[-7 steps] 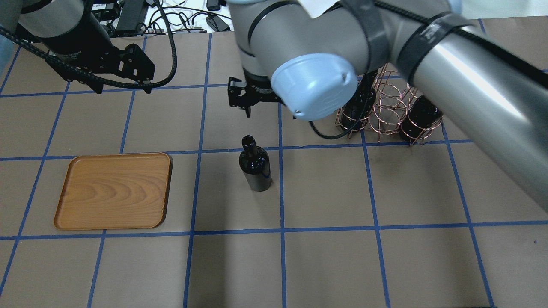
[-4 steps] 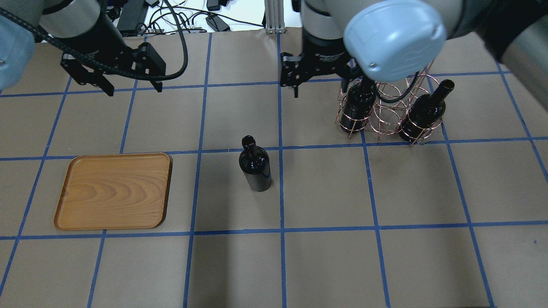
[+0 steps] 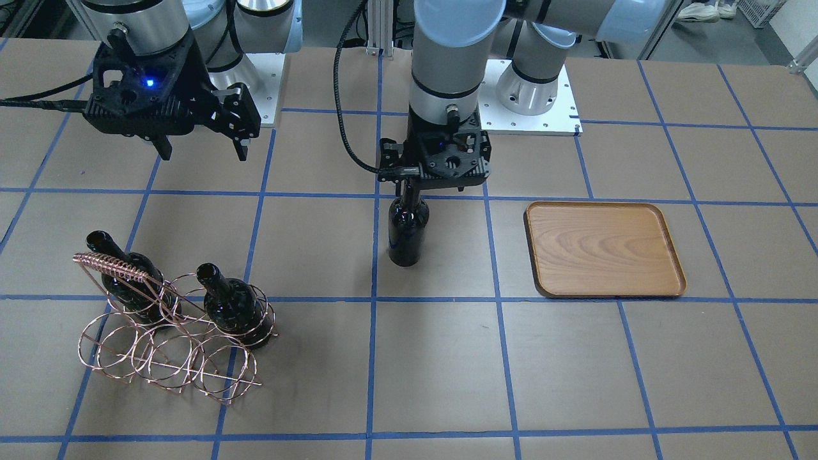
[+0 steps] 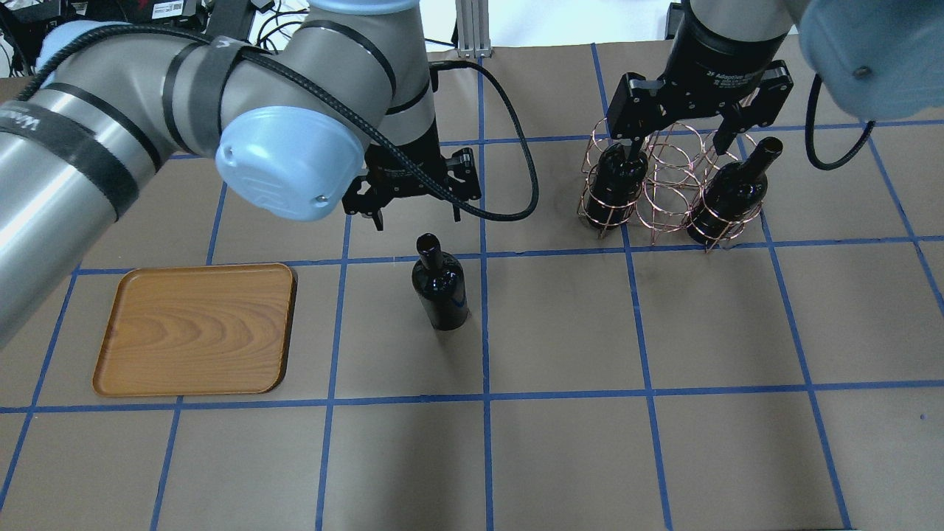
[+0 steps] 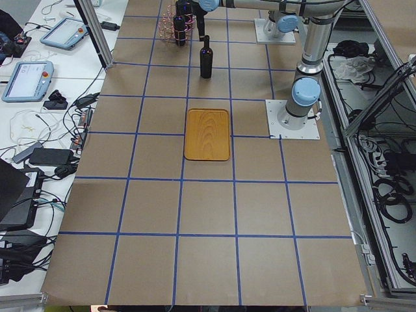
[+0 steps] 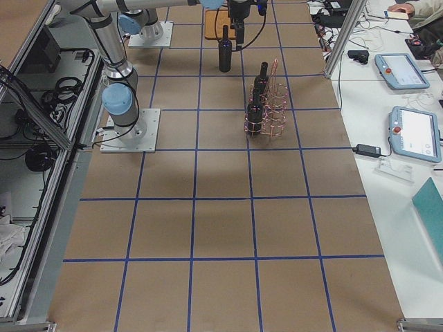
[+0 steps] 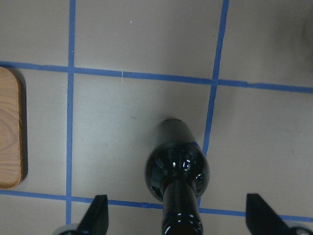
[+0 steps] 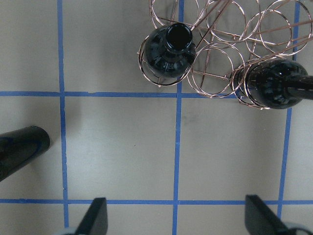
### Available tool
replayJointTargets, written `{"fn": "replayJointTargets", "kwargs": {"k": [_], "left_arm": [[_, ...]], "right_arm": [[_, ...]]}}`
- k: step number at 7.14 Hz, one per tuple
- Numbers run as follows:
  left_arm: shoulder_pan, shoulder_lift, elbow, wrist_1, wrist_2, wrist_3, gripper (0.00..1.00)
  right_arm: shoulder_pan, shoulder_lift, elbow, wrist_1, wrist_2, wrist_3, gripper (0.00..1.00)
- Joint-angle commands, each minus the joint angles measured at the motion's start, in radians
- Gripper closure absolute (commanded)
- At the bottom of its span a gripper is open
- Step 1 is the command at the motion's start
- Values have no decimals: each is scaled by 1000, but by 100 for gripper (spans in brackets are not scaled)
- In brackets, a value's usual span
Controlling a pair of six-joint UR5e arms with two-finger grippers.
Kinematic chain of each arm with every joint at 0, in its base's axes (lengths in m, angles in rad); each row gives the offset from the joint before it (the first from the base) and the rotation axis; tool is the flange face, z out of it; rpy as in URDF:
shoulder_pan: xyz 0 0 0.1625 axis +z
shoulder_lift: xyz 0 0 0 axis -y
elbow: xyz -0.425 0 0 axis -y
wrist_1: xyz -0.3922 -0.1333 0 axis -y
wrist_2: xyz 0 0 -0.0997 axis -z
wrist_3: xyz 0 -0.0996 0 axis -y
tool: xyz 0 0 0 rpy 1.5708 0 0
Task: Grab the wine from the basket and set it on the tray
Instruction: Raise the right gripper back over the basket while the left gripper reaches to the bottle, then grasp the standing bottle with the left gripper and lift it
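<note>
The standing bottle needs to be grabbed by its neck next with my left gripper, so that the wine can be set on the tray.
One wine bottle stands upright on the table between tray and basket; it also shows in the front view. My left gripper is open just above it. In the left wrist view the neck lies between the two fingers. The wooden tray lies bare to the left. The copper wire basket holds two more bottles. My right gripper is open and empty above the basket.
Blue tape lines grid the brown table. The black cable of the left arm loops between the standing bottle and the basket. In the front view the basket has several vacant rings on its near side. The arm bases stand at the robot's edge.
The left arm has swung in from the far left and its open gripper now sits over the standing bottle. The right arm has drawn back to the right, over the basket.
</note>
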Motion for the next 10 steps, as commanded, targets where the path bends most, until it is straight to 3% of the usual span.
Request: {"fn": "replayJointTargets", "kwargs": {"k": [1, 3, 4, 5, 6, 8, 10], "left_arm": [[-5, -10, -40, 0, -5, 71, 18], [-5, -11, -41, -1, -57, 71, 57], [-5, -10, -41, -1, -63, 71, 89], [-5, -8, -40, 0, -53, 72, 100], [12, 2, -38, 0, -53, 80, 100], [126, 57, -37, -47, -41, 286, 100], [330, 128, -52, -139, 59, 588, 100]], "right_arm": [[-1, -11, 21, 1, -3, -3, 0], [-1, -9, 21, -2, -3, -1, 0], [-1, -11, 21, -1, -3, 0, 0], [-1, -11, 21, -1, -3, 0, 0], [-1, -10, 21, -1, -3, 0, 0], [-1, -10, 21, -1, -3, 2, 0], [-1, -11, 21, -1, -3, 3, 0]]}}
